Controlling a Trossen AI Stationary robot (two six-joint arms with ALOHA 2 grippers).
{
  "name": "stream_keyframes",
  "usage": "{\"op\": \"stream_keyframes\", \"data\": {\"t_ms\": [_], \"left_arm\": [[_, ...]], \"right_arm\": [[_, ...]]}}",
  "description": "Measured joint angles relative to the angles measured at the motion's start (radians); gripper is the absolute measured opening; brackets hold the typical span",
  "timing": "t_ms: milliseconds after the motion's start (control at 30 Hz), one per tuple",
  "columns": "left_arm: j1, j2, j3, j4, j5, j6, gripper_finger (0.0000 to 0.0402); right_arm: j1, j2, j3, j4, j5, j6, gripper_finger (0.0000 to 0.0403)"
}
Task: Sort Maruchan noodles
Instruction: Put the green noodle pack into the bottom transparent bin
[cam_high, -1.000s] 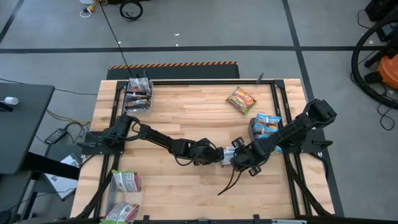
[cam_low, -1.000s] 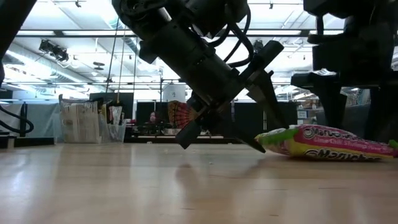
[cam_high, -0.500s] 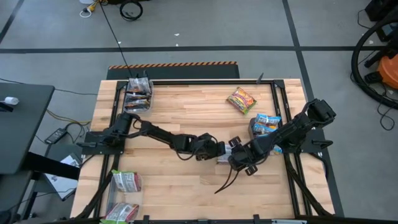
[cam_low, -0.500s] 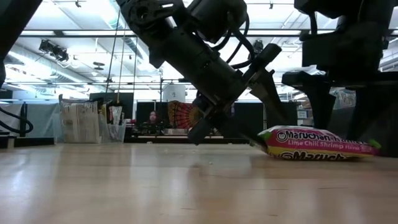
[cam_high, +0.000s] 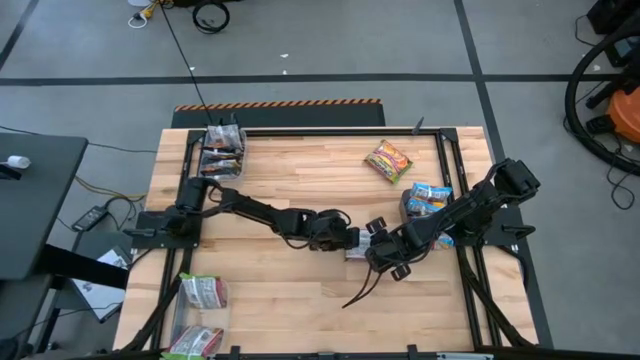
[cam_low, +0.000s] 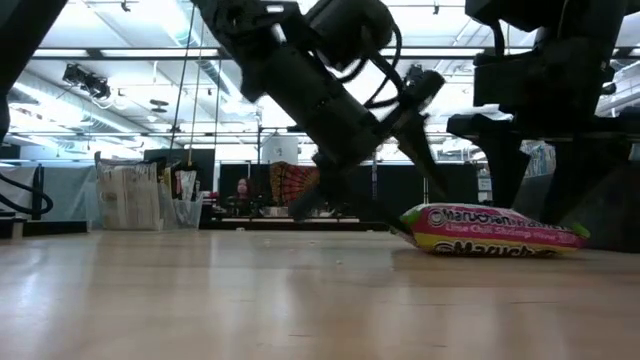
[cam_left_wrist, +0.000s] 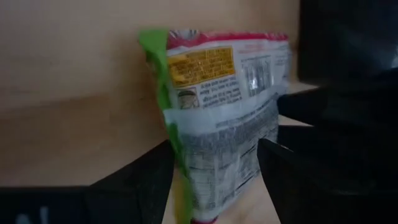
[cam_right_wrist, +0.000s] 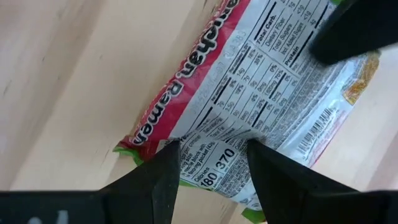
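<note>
My left gripper's open fingers are already on either side of the packet's end (cam_left_wrist: 214, 163), so my left gripper needs to close on it next.
A green, pink and white Maruchan noodle packet (cam_high: 362, 243) lies near the table's middle, back side up. It also shows in the low view (cam_low: 490, 228). My right gripper (cam_high: 383, 250) is shut on it from the right. My left gripper (cam_high: 345, 240) is open. Its fingers (cam_left_wrist: 149, 177) stand on either side of the packet's left end (cam_left_wrist: 217, 168). I cannot tell whether they touch it. My right gripper pinches the wrapper on the packet's printed back (cam_right_wrist: 214, 152), near one end, between its two fingers. The wrapper is crinkled between them. The fingers come slanting down from the table's right. The packet lies about level, low on the table.
A yellow-red packet (cam_high: 388, 160) lies at the far right. A clear bin with blue packets (cam_high: 430, 198) stands by the right arm. A bin with dark packets (cam_high: 222, 155) stands far left. Green packets in bins (cam_high: 204, 292) are near left.
My left gripper has gone a little toward the table's back edge, still at the packet's left end. My right gripper has brought the packet a little leftward and toward the back. The packet still lies about level on the table.
</note>
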Motion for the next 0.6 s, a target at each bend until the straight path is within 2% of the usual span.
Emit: {"op": "stream_keyframes", "data": {"t_ms": [133,333,467,600], "left_arm": [[-0.013,-0.016,0.0,-0.091,-0.081,-0.058,0.0239],[-0.031,0.02,0.0,-0.011,-0.074,-0.148,0.0237],[-0.029,0.032,-0.001,0.024,-0.079,-0.149,0.0233],[-0.022,0.032,0.0,0.024,-0.093,-0.095,0.0202]], "right_arm": [[-0.001,0.0,0.0,0.025,0.0,-0.008,0.0193],[-0.001,0.0,0.0,0.042,-0.006,-0.02,0.0193],[0.0,0.0,0.0,0.045,0.0,-0.021,0.0193],[0.001,0.0,0.003,0.046,0.027,-0.014,0.0193]]}}
